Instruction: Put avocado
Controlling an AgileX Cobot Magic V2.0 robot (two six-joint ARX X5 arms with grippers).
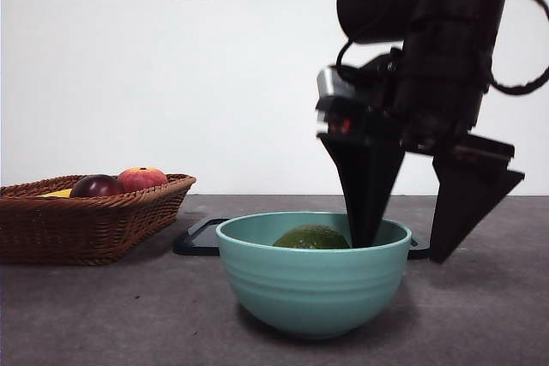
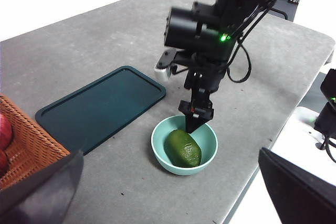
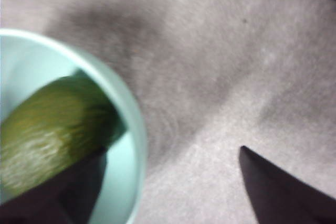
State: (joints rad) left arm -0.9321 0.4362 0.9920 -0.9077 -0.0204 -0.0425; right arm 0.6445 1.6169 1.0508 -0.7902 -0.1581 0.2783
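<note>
The right gripper grabs the bowl by its rim (image 1: 396,237) next, to set it with the avocado onto the flat tray (image 1: 199,237).
The dark green avocado (image 1: 310,238) lies on its side in a teal bowl (image 1: 313,293) at the table's front middle. It also shows in the left wrist view (image 2: 182,148) and the right wrist view (image 3: 47,129). My right gripper (image 1: 401,253) is open and straddles the bowl's rim (image 3: 134,129). One jaw is inside beside the avocado, the other outside over the table. It holds nothing. My left gripper (image 2: 169,152) is open and empty, held high and back from the bowl (image 2: 157,145).
A wicker basket (image 1: 86,220) at the left holds a dark maroon fruit (image 1: 96,186) and a red-orange fruit (image 1: 141,177). A dark green flat tray (image 2: 100,106) lies behind the bowl. The table's edge runs close in front of the bowl.
</note>
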